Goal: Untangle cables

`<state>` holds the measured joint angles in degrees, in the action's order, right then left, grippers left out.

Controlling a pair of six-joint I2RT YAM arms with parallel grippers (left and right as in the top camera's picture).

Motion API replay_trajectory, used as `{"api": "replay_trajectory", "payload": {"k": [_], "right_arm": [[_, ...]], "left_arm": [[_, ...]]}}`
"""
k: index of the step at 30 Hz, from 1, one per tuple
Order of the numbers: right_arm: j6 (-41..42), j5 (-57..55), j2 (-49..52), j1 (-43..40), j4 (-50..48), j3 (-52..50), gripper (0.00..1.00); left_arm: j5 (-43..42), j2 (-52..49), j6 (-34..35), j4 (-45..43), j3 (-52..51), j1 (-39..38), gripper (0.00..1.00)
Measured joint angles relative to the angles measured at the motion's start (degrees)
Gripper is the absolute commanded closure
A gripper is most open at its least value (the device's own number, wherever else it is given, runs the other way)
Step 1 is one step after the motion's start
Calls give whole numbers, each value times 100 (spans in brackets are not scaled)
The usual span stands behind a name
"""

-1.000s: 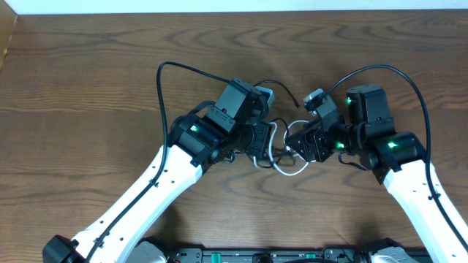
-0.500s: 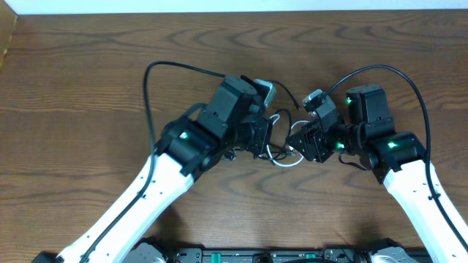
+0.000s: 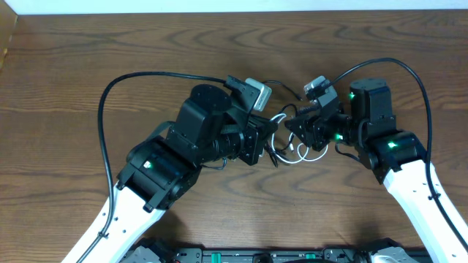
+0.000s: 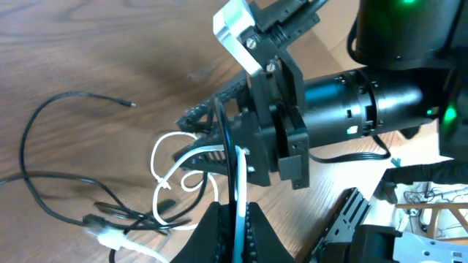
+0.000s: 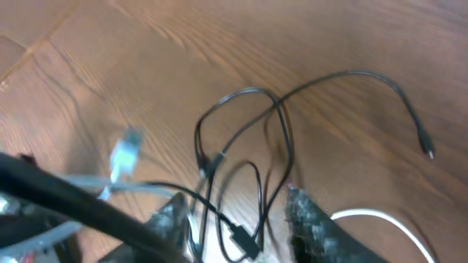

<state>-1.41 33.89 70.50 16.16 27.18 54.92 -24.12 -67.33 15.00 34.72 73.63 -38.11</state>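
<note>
The white cord stays in my left gripper for now, since its loops cross the black cords and it would fall back into the knot if I opened. I should lower my left gripper about 6 cm first, then open it to let go of the cord.
The cables are a small knot of thin black cords and white cords [image 3: 298,158] lying between my two grippers at the table's middle. My left gripper [image 3: 265,142] is shut on a white strand and a black strand [image 4: 235,226], which bend over in slack loops. White loops [image 4: 155,157] and a black cord [image 4: 29,135] lie on the wood beyond it. My right gripper [image 3: 291,130] is open, with black cords [image 5: 281,139] and a black plug [image 5: 241,241] between its fingers [image 5: 241,219]. A white plug [image 5: 126,155] lies to the left.
Thick black arm cables arch over the table at the left [image 3: 110,95] and the right [image 3: 420,80]. A loose black cord end [image 3: 291,93] points toward the front right. A brown box edge [image 3: 7,36] sits at the far left corner.
My left arm has lifted higher, with its thick cable sweeping out left. My right gripper has shifted slightly toward the back. The cords between them have spread.
</note>
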Motion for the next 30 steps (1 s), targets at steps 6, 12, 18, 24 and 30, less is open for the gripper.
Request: {"api": "replay_trajectory", "payload": {"k": [6,12,18,24,30], "right_arm": [[216,92,0,2,-44,0,99],[455,-619,0,22,522,0,99],[894,-1917,0,33,732,0,99],[1115,-2479,-7,33,17,11,99],[1169,-2616,-50,33,0,802,99]], "left_arm": [[-107,2,-2,-116,0,0,93],[273,0,-2,103,0,0,93],[896,7,-2,525,0,0,93],[1246,4,-2,710,0,0,91],[1333,-72,-4,787,0,0,92]]}}
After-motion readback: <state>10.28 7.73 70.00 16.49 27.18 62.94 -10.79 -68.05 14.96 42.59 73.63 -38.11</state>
